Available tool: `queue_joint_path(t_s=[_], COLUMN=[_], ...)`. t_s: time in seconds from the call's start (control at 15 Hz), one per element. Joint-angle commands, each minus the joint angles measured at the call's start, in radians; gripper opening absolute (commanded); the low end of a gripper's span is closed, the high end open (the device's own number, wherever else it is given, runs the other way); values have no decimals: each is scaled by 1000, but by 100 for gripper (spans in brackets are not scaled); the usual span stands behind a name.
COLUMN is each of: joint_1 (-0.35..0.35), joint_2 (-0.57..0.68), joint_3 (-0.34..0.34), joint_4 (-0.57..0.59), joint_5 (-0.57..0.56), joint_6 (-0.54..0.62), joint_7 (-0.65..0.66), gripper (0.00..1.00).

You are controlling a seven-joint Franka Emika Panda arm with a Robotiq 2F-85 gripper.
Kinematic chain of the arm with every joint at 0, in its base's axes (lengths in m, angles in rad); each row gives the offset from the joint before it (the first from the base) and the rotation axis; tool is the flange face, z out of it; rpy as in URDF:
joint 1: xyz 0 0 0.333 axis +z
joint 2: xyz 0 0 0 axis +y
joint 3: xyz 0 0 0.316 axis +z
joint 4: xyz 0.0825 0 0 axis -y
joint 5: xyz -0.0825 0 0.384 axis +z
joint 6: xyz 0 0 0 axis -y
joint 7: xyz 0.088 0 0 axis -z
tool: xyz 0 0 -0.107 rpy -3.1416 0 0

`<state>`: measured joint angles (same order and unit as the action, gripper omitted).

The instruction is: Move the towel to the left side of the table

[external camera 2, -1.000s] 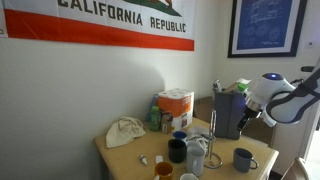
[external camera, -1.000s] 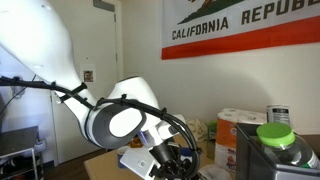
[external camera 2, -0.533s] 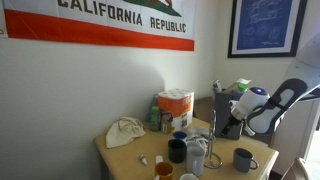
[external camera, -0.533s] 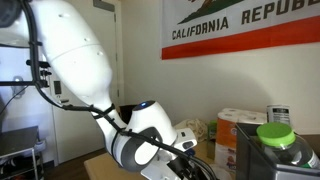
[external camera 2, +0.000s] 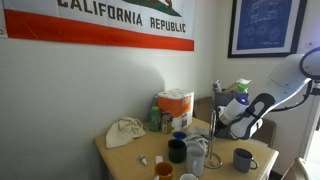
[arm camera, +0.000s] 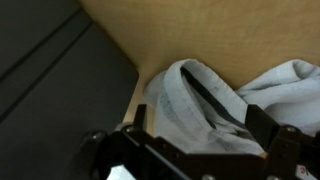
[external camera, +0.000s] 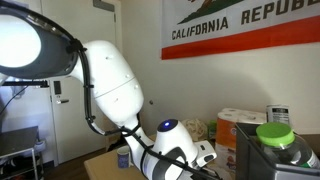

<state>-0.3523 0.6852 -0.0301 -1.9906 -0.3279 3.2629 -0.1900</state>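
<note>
My gripper isn't ready to close on the towel's raised fold yet and needs to go about 6 cm outward and about 3 cm lower first. Its fingers stop above the fold between them in the wrist view.
In the wrist view a white-grey towel with a dark stripe lies crumpled on the light-brown table, close to a dark bin. My gripper is open just above it, one dark finger on each side of the folds, holding nothing. In an exterior view the gripper hangs low over the right part of the table, next to a pale bundle among the mugs that looks like the same towel. In an exterior view the arm fills the foreground and hides the gripper's tips.
A cream crumpled cloth lies at the table's left back. Several mugs, an orange-white box and a dark bin crowd the middle and right. Paper rolls and a green-lidded container stand nearby. Dark floor lies past the edge.
The arm has swung down and in towards the table over the last second. The gripper has come lower over the towel. Nothing on the table has moved.
</note>
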Motion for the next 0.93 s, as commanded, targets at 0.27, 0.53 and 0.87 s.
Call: queue_joint_path(t_s=[0.27, 0.53, 0.87], joint_1=[-182, -215, -236], joint_2=[188, 230, 239], joint_3=[217, 256, 283], joint_4=[219, 259, 271], joint_5=[-17, -37, -48], joint_6=[18, 0, -29], joint_7=[-25, -30, -30], gripper=[75, 51, 12])
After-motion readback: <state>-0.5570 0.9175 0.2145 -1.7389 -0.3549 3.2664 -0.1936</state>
